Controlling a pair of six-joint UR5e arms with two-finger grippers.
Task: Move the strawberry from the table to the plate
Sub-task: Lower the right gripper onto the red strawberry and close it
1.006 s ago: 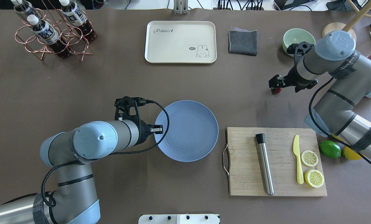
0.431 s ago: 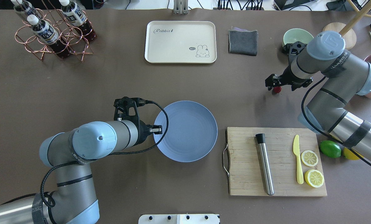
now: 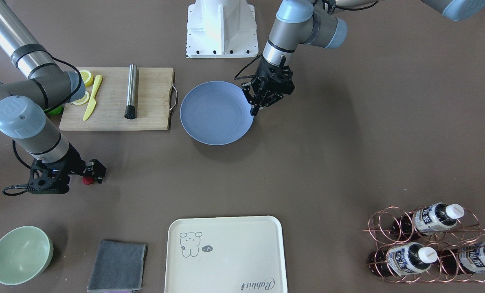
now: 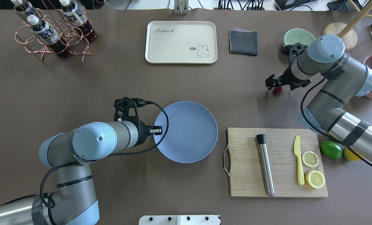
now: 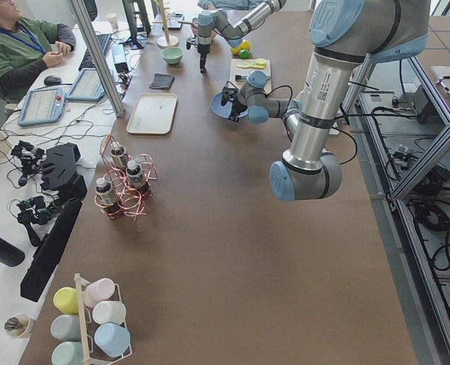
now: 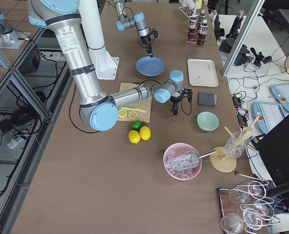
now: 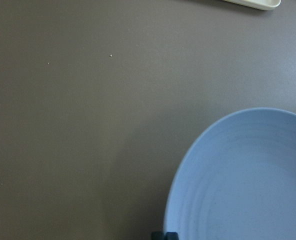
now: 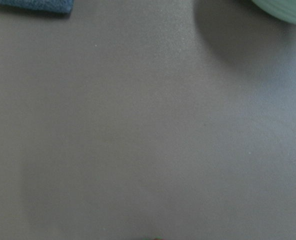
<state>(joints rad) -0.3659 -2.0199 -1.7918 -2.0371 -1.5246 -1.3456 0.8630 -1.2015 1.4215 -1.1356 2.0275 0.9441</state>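
Note:
The strawberry still has to go onto the blue plate (image 3: 216,112). My right gripper will next take hold of the strawberry by its round body (image 3: 88,180) to move it there.
The strawberry (image 4: 278,90) (image 3: 88,180), small and dark red, lies on the brown table (image 4: 111,81) at the far right. My right gripper (image 4: 275,85) (image 3: 91,176) hangs low right over it, fingers open on either side of the berry. The blue-grey plate (image 4: 189,134) (image 3: 213,114) sits mid-table with nothing in it. At its left rim, my left gripper (image 4: 157,128) (image 3: 253,110) is shut on the rim, which runs between the fingertips (image 7: 158,234) in the left wrist view. The right wrist view shows mostly bare table, with the edges of the grey cloth and green bowl.
A wooden cutting board (image 4: 248,184) with a steel tube (image 4: 265,165), yellow knife and lemon halves lies right of the plate; a lime (image 4: 331,150) is beside it. At the back stand a cream tray (image 4: 173,47), grey cloth (image 4: 243,42), green bowl (image 4: 293,37) and bottle rack (image 4: 53,31).
My right arm has sunk lower and drawn slightly back over the strawberry, which stays where it was. My left gripper and the plate have slid a few pixels left together.

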